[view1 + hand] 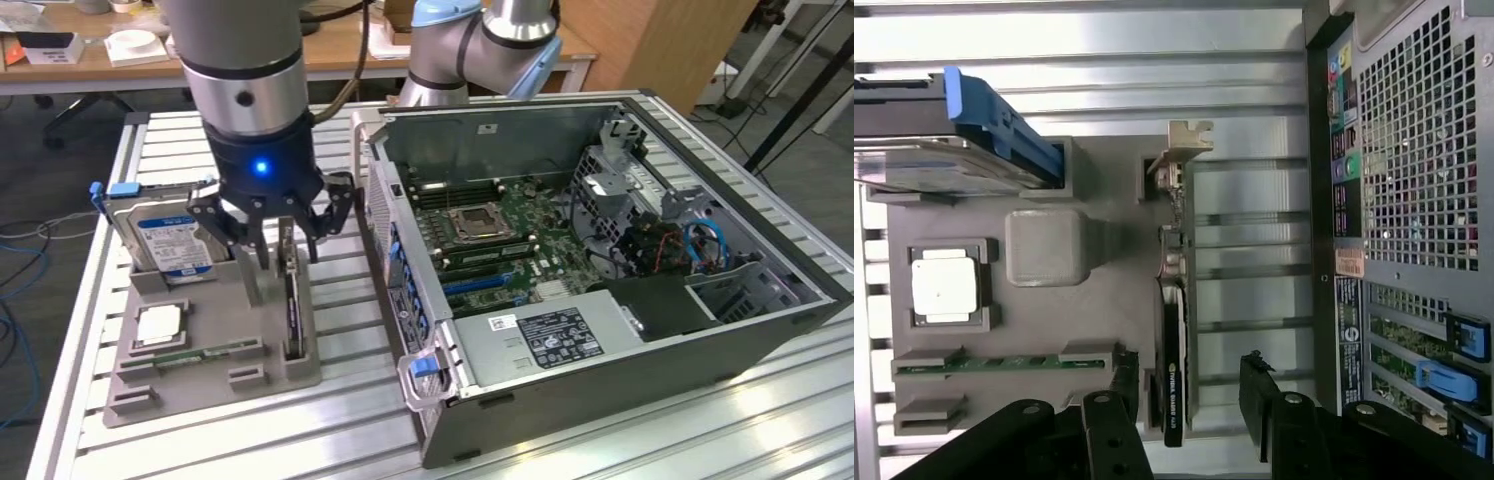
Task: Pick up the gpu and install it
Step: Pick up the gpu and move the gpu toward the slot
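My gripper grabs the GPU by its black shroud next, where two flat sides stand upright, since bare components jut out near the GPU's bracket.
The gpu stands on its long edge in a slot of the grey parts holder, to the exterior view's left of the open computer case. It is a thin dark card with a silver bracket at its far end. My gripper hangs right above the card's near end, open. In the wrist view my gripper has one black finger on each side of the card, and the card sits nearer one of them. Nothing is held.
The holder also carries a silver hard drive with a blue clip, a processor chip and a green memory stick. The case lies on its side on the slatted metal table, motherboard exposed. Desks stand behind.
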Tool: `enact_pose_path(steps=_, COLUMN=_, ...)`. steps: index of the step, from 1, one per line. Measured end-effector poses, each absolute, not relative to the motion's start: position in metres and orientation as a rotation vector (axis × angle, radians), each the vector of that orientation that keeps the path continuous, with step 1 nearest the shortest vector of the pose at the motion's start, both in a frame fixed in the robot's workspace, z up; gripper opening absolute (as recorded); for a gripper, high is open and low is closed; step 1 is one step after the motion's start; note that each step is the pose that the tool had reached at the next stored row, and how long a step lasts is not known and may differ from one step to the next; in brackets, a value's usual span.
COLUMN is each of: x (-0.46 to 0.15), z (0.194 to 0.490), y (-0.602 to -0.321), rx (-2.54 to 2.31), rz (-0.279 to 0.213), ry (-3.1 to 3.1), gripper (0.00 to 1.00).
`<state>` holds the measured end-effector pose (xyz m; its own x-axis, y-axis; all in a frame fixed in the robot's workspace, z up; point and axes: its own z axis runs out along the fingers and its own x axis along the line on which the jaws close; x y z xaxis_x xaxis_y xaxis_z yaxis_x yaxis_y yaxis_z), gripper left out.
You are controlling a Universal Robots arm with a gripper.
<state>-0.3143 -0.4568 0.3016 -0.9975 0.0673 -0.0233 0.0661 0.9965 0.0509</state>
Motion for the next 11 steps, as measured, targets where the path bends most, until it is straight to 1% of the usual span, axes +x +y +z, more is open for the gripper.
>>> enact_pose_path(steps=11, x=-0.312, z=0.282, y=-0.46, rx=0.097, rz=0.078, ry=3.114, gripper=0.53)
